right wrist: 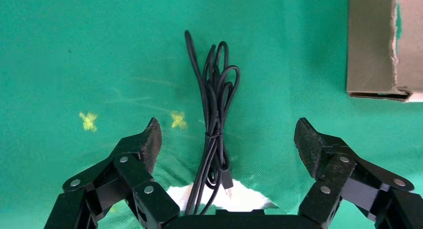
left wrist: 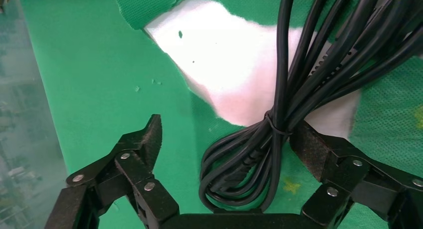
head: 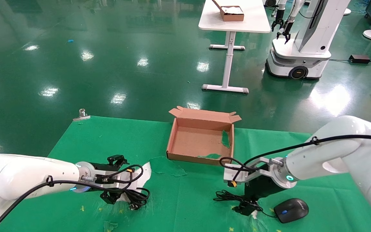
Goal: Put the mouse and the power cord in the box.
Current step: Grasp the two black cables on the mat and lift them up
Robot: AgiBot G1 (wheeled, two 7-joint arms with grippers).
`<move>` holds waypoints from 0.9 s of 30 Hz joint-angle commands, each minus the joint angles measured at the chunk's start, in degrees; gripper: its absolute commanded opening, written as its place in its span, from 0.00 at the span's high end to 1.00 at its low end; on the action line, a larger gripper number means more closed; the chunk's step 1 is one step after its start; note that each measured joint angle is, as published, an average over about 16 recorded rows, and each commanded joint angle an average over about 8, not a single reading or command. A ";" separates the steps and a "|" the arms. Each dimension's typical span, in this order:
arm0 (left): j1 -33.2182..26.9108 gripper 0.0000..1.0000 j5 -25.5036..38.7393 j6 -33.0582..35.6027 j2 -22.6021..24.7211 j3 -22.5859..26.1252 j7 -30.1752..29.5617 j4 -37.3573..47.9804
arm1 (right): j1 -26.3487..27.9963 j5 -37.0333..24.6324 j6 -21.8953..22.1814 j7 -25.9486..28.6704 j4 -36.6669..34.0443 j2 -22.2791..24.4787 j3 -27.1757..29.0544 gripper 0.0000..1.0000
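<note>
My left gripper should grab the power cord (left wrist: 279, 104) next by its narrow tied middle (left wrist: 277, 126), because the loose parts of the cord spread out wide past the tie.
The power cord (head: 137, 198) (left wrist: 279, 104), a thick black cable tied in loops, lies at the front left of the green cloth. My left gripper (head: 121, 194) (left wrist: 227, 134) is open around its looped end, and one finger (left wrist: 312, 146) touches the bundle. The black mouse (head: 291, 209) rests at the front right, with its thin cable (head: 226, 195) (right wrist: 214, 104) bundled to its left. My right gripper (head: 245, 206) (right wrist: 227, 129) is lowered over that cable, open, with the bundle between its spread fingers. The brown box (head: 172, 137) (right wrist: 371, 44) stands open in the middle.
The cloth is torn, baring white table (head: 146, 169) (left wrist: 224, 64) near the left gripper and a loose flap (head: 166, 167) before the box. A metal clip (head: 81, 114) sits at the far left corner. Beyond, there is a white table (head: 233, 24), a small brown box (head: 230, 13) and another robot (head: 301, 48).
</note>
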 commanded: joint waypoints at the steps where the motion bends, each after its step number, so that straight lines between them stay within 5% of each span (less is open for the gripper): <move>1: 0.00 1.00 0.00 0.00 0.00 0.00 0.00 0.01 | -0.32 0.05 -0.42 -0.03 0.03 0.19 -0.04 1.00; 27: 0.00 1.00 0.00 0.00 0.00 0.00 0.00 0.01 | -2.75 0.29 -1.25 4.44 8.01 4.45 0.41 1.00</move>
